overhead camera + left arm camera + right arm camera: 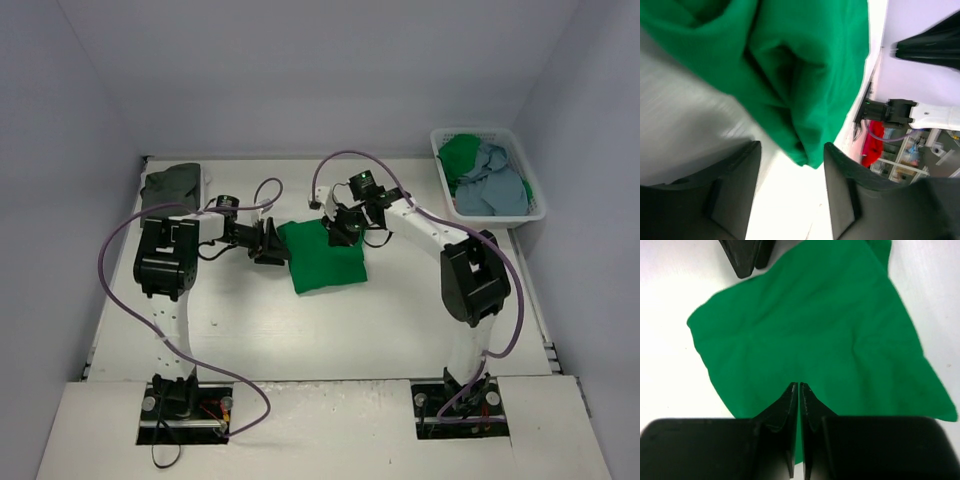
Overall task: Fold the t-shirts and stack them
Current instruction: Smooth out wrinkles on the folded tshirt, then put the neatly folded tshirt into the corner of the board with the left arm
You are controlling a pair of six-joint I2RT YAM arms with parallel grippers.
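Note:
The green t-shirt is folded and needs to be stacked on the dark grey one, so my left gripper next needs to grab the green t-shirt at its edge facing the dark grey t-shirt [172,185].
A bright green t-shirt [322,258] lies folded into a rough square in the middle of the table. My left gripper [272,245] is at its left edge, open. In the left wrist view a corner of the green t-shirt [805,75] hangs just ahead of the gripper [792,170], between the two fingers [740,185] and touching neither. My right gripper [340,232] hovers over the shirt's far right part. In the right wrist view it [799,386] is shut, with only a hairline gap and nothing in it, above the green t-shirt [810,325]. A folded dark grey t-shirt [172,185] lies at the far left.
A white laundry basket [478,131] stands at the far right with a green t-shirt [460,155] and a light blue-grey t-shirt [492,185] heaped in it. Purple cables loop from both arms. The left gripper's fingertips [747,255] show at the top of the right wrist view.

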